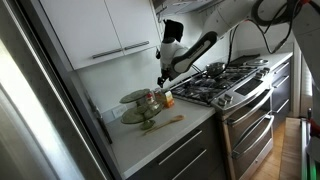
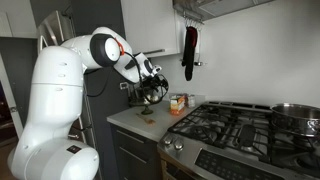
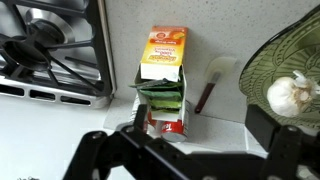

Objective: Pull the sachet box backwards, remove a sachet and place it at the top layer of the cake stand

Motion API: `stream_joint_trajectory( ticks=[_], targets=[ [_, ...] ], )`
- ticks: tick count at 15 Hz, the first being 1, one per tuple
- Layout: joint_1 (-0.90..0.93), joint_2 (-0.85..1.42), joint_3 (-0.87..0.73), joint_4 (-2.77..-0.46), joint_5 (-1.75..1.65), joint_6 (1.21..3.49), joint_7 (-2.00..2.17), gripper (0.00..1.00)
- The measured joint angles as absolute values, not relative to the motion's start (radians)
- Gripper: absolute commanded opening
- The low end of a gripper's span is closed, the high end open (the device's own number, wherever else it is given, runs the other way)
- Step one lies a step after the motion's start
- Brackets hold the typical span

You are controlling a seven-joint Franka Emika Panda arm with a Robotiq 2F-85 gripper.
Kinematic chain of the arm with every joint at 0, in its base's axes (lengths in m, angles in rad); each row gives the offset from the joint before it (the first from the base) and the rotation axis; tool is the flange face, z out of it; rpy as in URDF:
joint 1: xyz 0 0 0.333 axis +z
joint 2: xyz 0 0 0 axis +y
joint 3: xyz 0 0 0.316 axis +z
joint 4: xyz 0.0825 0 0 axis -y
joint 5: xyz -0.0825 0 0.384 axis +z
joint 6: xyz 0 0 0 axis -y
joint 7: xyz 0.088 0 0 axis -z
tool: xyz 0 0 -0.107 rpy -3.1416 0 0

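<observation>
I should grab the sachet box (image 3: 163,55) next by its side that faces the cake stand, at the box's open end. Then I can pull the box backwards with the sachets in reach.
The sachet box (image 3: 163,55) is orange and tan and stands on the white counter with its near end open. Green sachets (image 3: 160,97) show inside it, above a red label. The box also shows in both exterior views (image 1: 168,98) (image 2: 178,102), between the stove and the cake stand. The olive-grey cake stand (image 1: 135,100) fills the right edge of the wrist view (image 3: 285,60), with a garlic bulb (image 3: 290,93) on a plate. My gripper (image 3: 199,122) is open and empty well above the counter. Its left finger appears beside the box's open end in the wrist view. It also shows in both exterior views (image 1: 162,78) (image 2: 152,92).
A gas stove (image 3: 50,45) (image 1: 225,80) lies beside the box. A utensil with a red handle (image 3: 208,88) lies between the box and the stand. A wooden spoon (image 1: 165,123) lies near the counter's front edge. Cabinets hang above.
</observation>
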State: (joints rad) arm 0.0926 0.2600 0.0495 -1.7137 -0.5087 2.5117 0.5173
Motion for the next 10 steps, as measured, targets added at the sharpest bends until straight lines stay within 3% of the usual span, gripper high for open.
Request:
stream_joint_trajectory(
  ticks=[10],
  targets=[
    [0.126,0.326,0.012,-1.671,-0.502,2.585,0.514,1.0]
  ],
)
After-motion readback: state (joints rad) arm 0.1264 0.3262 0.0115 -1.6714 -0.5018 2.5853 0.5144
